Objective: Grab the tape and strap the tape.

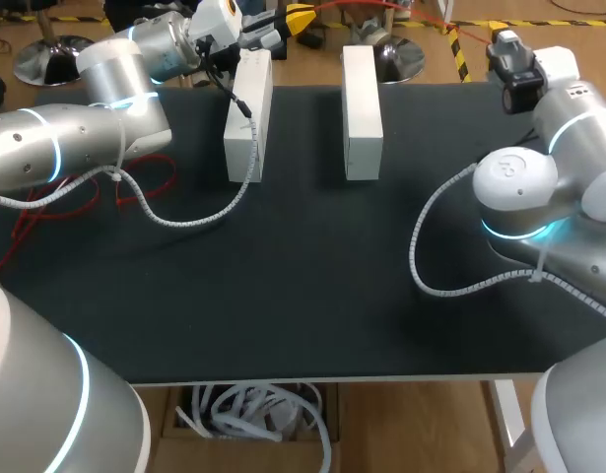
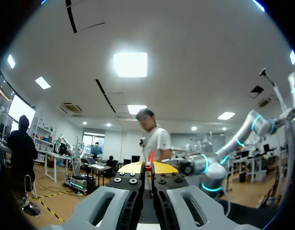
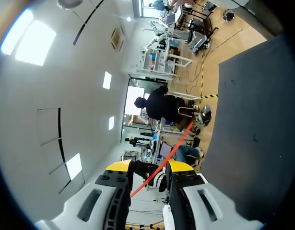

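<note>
I need to strap the tape between both grippers, so next I need to grab the red tape with my right gripper by its loose end.
The tape is a thin red strip. Past the table's far edge, a stretch of the red tape point(image 1: 362, 5) runs rightward from my left gripper point(image 1: 295, 20), which is raised there. In the left wrist view, the left gripper point(image 2: 148, 166) has its yellow tips pressed together on the red tape point(image 2: 149, 157), which sticks up between them. My right arm's wrist point(image 1: 514, 59) is at the far right corner. In the right wrist view, the right gripper point(image 3: 149, 166) stands open. The red tape point(image 3: 161, 165) runs slantwise through the gap, with space on both sides.
Two white blocks point(image 1: 248, 113) point(image 1: 362, 99) stand side by side at the back of the black table point(image 1: 303, 286). Each arm's ribbed cable hangs in a loop above the table: the left cable point(image 1: 199, 212) and the right cable point(image 1: 431, 266). A loose red cord point(image 1: 135, 192) lies by the left edge.
</note>
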`<state>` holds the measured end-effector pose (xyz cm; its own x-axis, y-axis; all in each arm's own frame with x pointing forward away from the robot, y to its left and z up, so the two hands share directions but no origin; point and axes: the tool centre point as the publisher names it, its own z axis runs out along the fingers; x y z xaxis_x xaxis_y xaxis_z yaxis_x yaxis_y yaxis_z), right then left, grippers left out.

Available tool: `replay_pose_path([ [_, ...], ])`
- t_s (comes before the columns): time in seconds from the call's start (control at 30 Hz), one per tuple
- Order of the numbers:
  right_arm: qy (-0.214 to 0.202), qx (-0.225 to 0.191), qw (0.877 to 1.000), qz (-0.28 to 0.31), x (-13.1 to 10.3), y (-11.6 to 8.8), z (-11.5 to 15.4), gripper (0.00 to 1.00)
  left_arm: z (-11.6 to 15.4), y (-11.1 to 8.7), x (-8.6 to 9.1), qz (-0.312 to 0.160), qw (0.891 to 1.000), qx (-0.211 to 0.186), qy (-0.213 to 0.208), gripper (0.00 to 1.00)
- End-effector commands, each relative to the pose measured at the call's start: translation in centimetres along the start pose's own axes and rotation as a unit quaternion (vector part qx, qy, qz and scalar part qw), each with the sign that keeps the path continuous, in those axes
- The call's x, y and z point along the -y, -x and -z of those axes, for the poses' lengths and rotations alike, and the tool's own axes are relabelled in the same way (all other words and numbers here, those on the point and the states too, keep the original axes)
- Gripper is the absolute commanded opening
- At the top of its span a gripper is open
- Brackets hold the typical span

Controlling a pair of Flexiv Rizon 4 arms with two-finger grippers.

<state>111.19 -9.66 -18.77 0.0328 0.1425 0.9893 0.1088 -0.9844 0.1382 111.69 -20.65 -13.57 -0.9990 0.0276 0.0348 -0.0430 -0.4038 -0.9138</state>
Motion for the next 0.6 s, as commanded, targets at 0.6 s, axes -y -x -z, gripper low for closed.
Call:
replay_pose_path([
  [0.6, -0.008, -0.003, 1.000, 0.008, -0.07, 0.10, -0.89, 0.20, 0.00, 0.13, -0.06, 0.001, 1.000, -0.001, -0.001, 0.00],
])
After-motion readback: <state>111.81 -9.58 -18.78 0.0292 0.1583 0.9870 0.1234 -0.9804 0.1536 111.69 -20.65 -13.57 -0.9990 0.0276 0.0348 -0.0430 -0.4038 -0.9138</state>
